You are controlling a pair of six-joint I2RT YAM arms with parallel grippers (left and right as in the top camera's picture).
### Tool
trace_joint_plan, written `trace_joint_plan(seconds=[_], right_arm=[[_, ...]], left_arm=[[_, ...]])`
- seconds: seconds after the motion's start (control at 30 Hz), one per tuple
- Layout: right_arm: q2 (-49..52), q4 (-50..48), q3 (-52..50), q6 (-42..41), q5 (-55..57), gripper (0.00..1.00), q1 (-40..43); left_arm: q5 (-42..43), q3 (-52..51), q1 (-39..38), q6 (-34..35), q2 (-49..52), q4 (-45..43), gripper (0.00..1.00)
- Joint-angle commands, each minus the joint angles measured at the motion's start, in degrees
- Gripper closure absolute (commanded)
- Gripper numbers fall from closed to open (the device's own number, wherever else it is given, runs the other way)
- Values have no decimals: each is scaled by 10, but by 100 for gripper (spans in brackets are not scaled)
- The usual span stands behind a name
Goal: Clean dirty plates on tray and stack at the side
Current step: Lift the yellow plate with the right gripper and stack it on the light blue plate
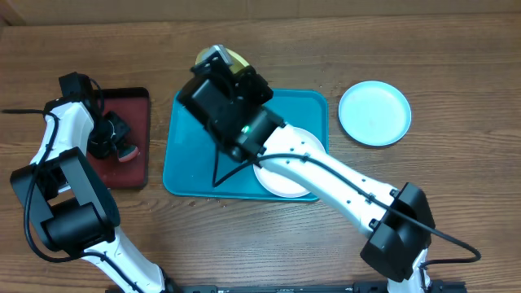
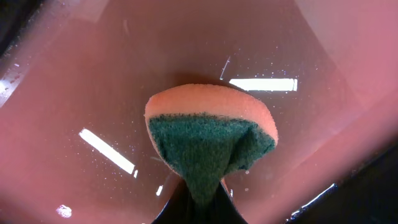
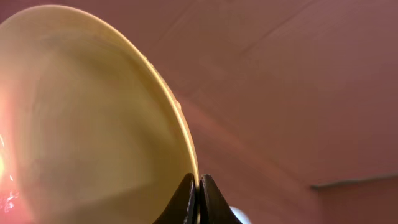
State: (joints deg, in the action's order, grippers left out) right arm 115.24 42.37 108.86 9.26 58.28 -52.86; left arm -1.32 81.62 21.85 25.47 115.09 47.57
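Observation:
The dark red tray's bottom is directly below, so the orange and green sponge would land inside the tray. It is time for my left gripper to open now.
My right gripper is shut on the rim of the yellow-green plate and holds it on edge above the back of the turquoise tray; overhead only a sliver of that plate shows behind the wrist. The white plate lies in the tray, partly under my right arm. The light blue plate lies on the table right of the tray. My left gripper is shut on an orange and green sponge over the dark red tray.
The dark red tray sits left of the turquoise tray, close to it. My right arm crosses the tray diagonally from the front right. Wooden table all around.

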Motion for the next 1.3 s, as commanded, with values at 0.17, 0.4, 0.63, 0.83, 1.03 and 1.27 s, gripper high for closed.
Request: trace_joint_plan(seconds=[0.17,0.4,0.63,0.83,1.03,1.27], right_arm=[[-17,-80,15,170,188,96,-30],[-17,-85,15,172,188,96,-33],[-17,-106,15,80,190,97,13],[-43,1,15,-60,87,97,99],[-98,156,15,-244,-346,96,278],[-93,263,9,-245,-627,96,523]], left_arm=[[7,-2,2,-11,5,-3,80],[-8,-2,2,-11,9,-5,25],[-2,34,3,-10,-17,31,20],[1,131,3,-5,-65,120,15],[77,158,2,-2,-102,145,10],[89,156,2,-2,-102,187,39]])
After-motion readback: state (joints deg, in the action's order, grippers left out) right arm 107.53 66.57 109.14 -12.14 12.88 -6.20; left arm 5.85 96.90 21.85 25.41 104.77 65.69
